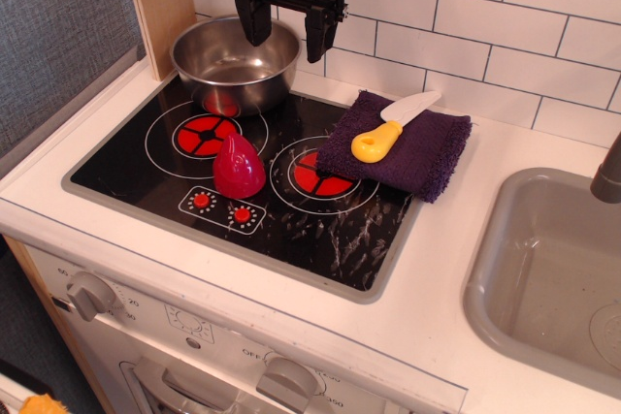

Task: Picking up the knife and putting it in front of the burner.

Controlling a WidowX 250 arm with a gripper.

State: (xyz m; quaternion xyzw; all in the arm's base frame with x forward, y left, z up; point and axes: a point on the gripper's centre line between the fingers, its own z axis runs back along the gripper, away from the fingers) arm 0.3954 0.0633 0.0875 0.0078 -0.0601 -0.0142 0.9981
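Observation:
I will set the knife down in front of the burner (202, 136), so my gripper will next grab the knife's yellow handle close to the blade (387, 133).
The knife (390, 129) has a yellow handle and a cream-white blade. It lies diagonally on a purple cloth (398, 145) at the right edge of the black cooktop. The cloth covers part of the right burner (316, 178), a red segmented disc in white rings. A left burner (205, 134) is partly under the pot. My gripper (287, 34) is black, open and empty. It hangs high at the back, above the pot's right rim, well left of the knife.
A steel pot (236, 63) stands at the back left of the cooktop. A red teardrop toy (239, 167) stands between the burners, behind the red control dots (222, 208). A grey sink (553, 273) is on the right. White tiles form the back wall.

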